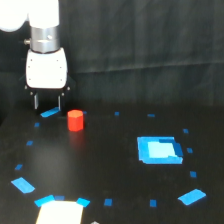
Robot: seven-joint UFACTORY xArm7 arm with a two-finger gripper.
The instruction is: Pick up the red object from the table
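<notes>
The red cylinder needs to be picked up from the table, so next I will grab it with my gripper by its upright curved body [75,121].
The red object [75,120] is a short bright red-orange block standing upright on the black table [110,165], left of centre. My gripper [47,103] hangs from a white body at the exterior view's upper left, just left of and behind the block. Its two dark fingers [36,101] point down and stand apart with nothing between them. The block is outside the fingers, a little to the exterior view's right of them, and not touched.
A blue tape piece [49,113] lies under the gripper. A larger light-blue square patch [159,150] lies at the right. Small blue tape marks dot the table. A pale rectangular thing [59,213] sits at the bottom edge. A dark curtain hangs behind.
</notes>
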